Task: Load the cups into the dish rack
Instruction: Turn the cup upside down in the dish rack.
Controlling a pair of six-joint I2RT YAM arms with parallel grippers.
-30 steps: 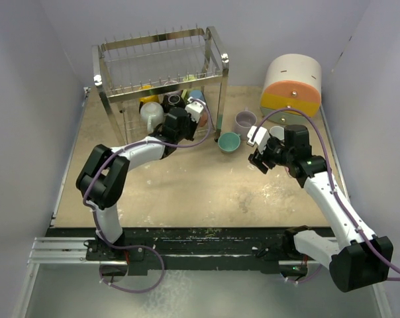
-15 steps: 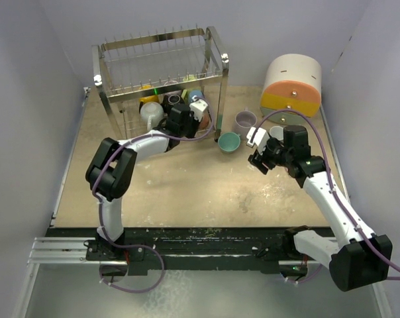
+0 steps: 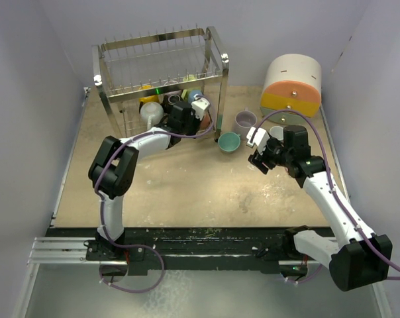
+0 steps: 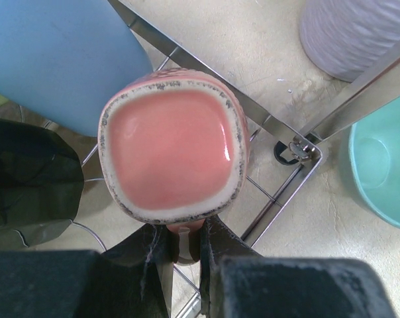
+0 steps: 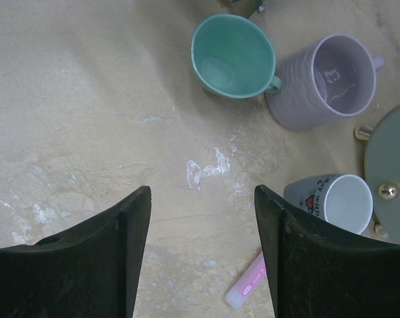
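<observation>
The rack's wire bottom is below the pink mug [image 4: 173,149], so the pink mug would rest on it. My left gripper should open.
My left gripper [image 3: 199,108] reaches into the lower tier of the chrome dish rack [image 3: 160,59] and is shut on the handle of a pink mug [image 4: 173,149]. In the left wrist view the gripper [image 4: 185,238] holds the mug over the rack's wire floor near its corner tube [image 4: 279,122], beside a blue mug [image 4: 61,59] and a black mug [image 4: 28,172]. My right gripper [image 5: 201,199] is open and empty above the table [image 3: 256,149]. A teal mug [image 5: 232,56], a lilac mug [image 5: 326,79] and a grey mug [image 5: 336,202] stand on the table ahead of it.
A round white-orange-yellow drawer unit [image 3: 291,83] stands at the back right. A small pink bar [image 5: 250,285] lies by the right finger. A white mug [image 3: 151,114] and other mugs sit inside the rack's lower tier. Walls close in both sides.
My left gripper has pushed a little farther right and deeper into the rack with the pink mug, its elbow swinging in. The right arm has not moved.
</observation>
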